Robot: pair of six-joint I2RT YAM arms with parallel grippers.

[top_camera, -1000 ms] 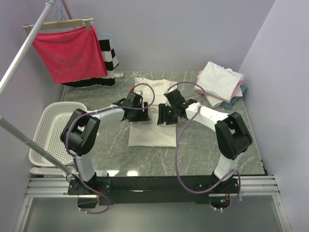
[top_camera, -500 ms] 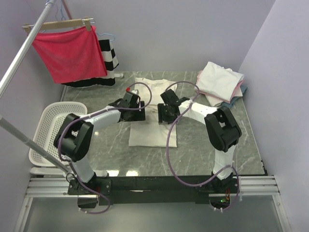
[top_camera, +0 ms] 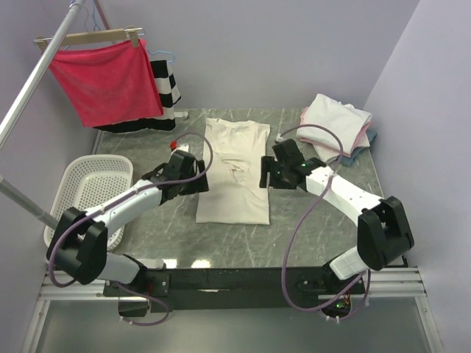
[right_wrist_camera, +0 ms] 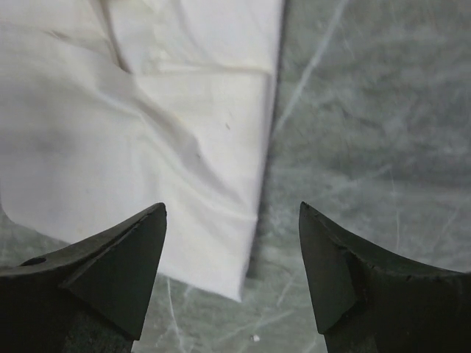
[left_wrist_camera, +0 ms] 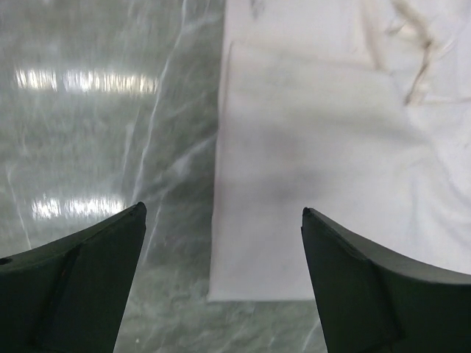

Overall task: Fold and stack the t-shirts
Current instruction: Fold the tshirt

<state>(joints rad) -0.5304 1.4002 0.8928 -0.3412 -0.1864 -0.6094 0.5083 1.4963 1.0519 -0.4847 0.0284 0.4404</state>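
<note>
My left gripper grabs the cream t-shirt (top_camera: pixel 234 176) by its near corner (top_camera: pixel 199 219) next, to fold the t-shirt's near end over toward its far end.
A cream t-shirt (top_camera: pixel 234 176) lies flat in the middle of the table as a long rectangle with its sides folded in. My left gripper (top_camera: pixel 196 181) hovers open at its left edge. In the left wrist view the t-shirt (left_wrist_camera: pixel 316 162) shows its left edge and near corner below the left gripper (left_wrist_camera: pixel 223 210), which holds nothing. My right gripper (top_camera: pixel 267 173) hovers open at the right edge. The right wrist view shows the t-shirt (right_wrist_camera: pixel 140 125) and its near right corner under the empty right gripper (right_wrist_camera: pixel 232 207). A stack of folded t-shirts (top_camera: pixel 336 123) sits at the back right.
A white mesh basket (top_camera: pixel 82 197) stands at the table's left edge. A red cloth (top_camera: pixel 107 79) on a hanger and a black-and-white striped garment (top_camera: pixel 166 85) hang at the back left. A metal rail (top_camera: pixel 33 84) slants above the left side.
Both arms have swung outward from the middle of the cream t-shirt to its side edges. Both sets of jaws have stayed open, and the shirt now lies uncovered.
</note>
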